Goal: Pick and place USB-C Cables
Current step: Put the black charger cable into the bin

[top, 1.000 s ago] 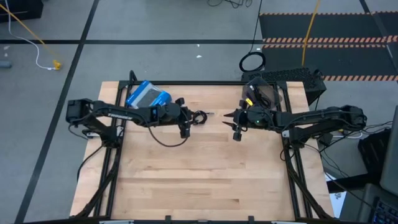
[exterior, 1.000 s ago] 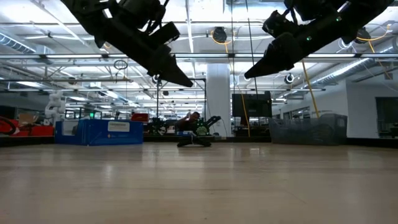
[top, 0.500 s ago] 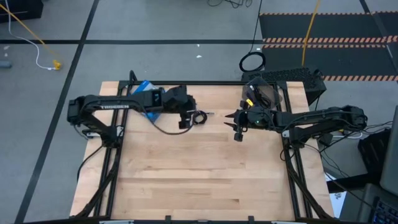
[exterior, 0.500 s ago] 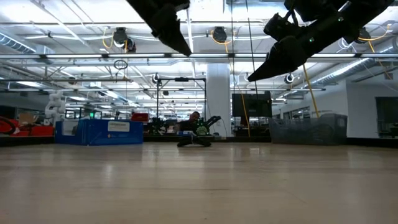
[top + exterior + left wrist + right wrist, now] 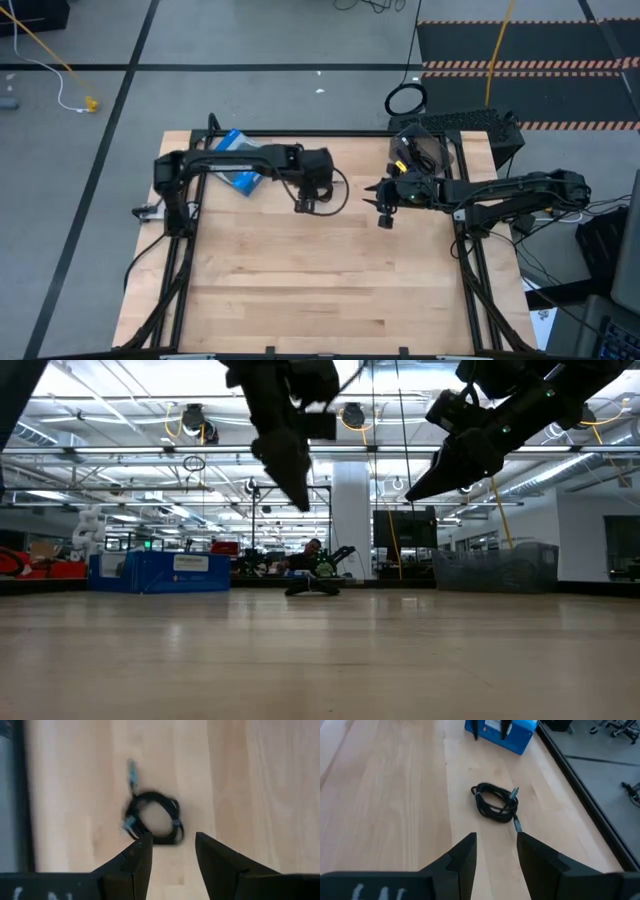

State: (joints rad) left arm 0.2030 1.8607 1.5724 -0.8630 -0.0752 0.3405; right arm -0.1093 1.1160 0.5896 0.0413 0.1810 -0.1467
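Note:
My left gripper grabs the coiled black USB-C cable by its tied part (image 5: 176, 823) next, to pick and place it, since the cable's plugs stay free.
One USB-C cable shows: a black one coiled in a small ring (image 5: 154, 817) (image 5: 495, 802), lying flat on the wooden table near its far edge. The other black cable and the blue-purple one are out of view. My left gripper (image 5: 172, 852) (image 5: 306, 205) (image 5: 297, 495) hangs open above the ring, pointing down; the ring lies just past its fingertips. In the high view the gripper covers the ring. My right gripper (image 5: 497, 845) (image 5: 383, 212) (image 5: 415, 493) hovers open to the right of the ring, aimed toward it.
A blue-and-grey box (image 5: 235, 160) (image 5: 502, 732) sits at the table's far left corner, under the left arm. A large black cable hoop (image 5: 405, 100) lies on the floor beyond the far edge. Black frame rails run along the table's edges (image 5: 470, 290). Bare wood (image 5: 320, 290) stretches toward the near edge.
My left arm has swung toward the table's far edge and stretched to the right. Its gripper has moved a little to the right, over the coiled cable, and has tipped from a slant to point more steeply down. The cable and my right gripper have stayed put.

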